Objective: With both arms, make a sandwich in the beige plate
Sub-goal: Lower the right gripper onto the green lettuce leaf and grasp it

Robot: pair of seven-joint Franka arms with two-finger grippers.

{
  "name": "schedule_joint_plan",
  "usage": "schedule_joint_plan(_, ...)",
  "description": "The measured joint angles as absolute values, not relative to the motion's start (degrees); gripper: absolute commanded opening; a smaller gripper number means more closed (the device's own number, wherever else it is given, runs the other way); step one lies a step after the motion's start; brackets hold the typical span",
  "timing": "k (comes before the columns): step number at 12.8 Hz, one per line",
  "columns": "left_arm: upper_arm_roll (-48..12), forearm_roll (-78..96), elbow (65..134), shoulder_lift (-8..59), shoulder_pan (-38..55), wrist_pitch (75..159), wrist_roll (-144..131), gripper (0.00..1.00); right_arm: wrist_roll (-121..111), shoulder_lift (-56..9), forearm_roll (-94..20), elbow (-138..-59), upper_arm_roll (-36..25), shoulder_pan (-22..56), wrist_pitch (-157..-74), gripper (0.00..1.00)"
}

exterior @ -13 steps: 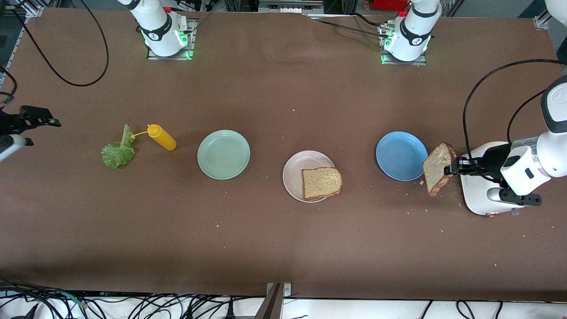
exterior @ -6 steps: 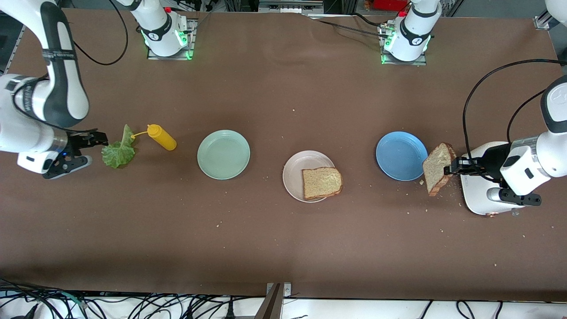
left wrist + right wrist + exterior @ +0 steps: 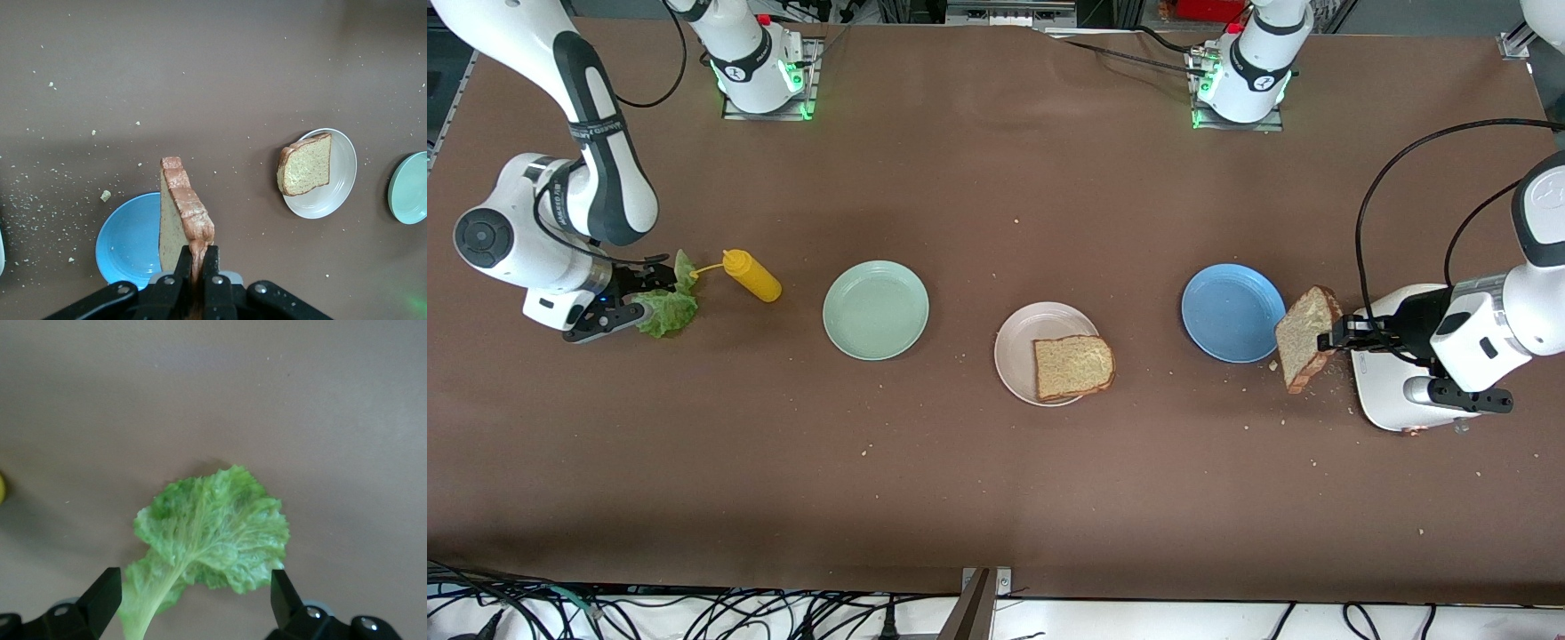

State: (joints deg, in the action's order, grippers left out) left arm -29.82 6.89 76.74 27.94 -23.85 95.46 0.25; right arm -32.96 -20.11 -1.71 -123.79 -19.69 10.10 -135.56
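The bread in the beige plate is to get a layer of greens. My right gripper should next grab the lettuce leaf by its pale stem (image 3: 149, 605) for that.
A bread slice (image 3: 1074, 366) lies on the beige plate (image 3: 1016, 342), overhanging its rim toward the left arm's end. My left gripper (image 3: 1334, 340) is shut on the crust of a second bread slice (image 3: 1305, 336), held on edge over the table beside the blue plate (image 3: 1232, 312). The left wrist view shows that held slice (image 3: 181, 207) pinched in the left gripper (image 3: 197, 257), with the beige plate (image 3: 340, 183) and its slice (image 3: 305, 165) farther off. My right gripper (image 3: 649, 292) stands open low over the lettuce leaf (image 3: 669, 311). In the right wrist view the lettuce (image 3: 213, 523) lies between the right gripper's (image 3: 195, 585) spread fingers (image 3: 107, 595).
A yellow squeeze bottle (image 3: 751, 276) lies beside the lettuce, its nozzle toward the leaf. A mint-green plate (image 3: 876, 309) sits between the bottle and the beige plate. A white rounded appliance (image 3: 1392, 391) stands under the left arm. Crumbs lie around the blue plate.
My right arm has swung in from the table's end and come down over the lettuce, gripper open. The left arm and its bread slice have not moved.
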Motion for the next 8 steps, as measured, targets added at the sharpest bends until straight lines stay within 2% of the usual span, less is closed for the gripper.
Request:
schedule_joint_plan(4, -29.9, 6.9, 76.7, 27.9, -23.7, 95.5, 0.2, 0.0, -32.7, -23.6, -4.9, -123.9, -18.4, 10.3, -136.7, 0.99)
schedule_joint_plan(6, -29.9, 6.9, 76.7, 27.9, -23.6, 95.5, 0.2, 0.0, -32.5, -24.7, -5.2, -123.9, -18.2, 10.4, -137.0, 0.87)
schedule_joint_plan(8, -29.9, 6.9, 76.7, 27.9, -23.5, 95.4, 0.2, 0.0, -32.4, -25.5, -5.2, -123.9, -18.2, 10.4, -137.3, 0.68)
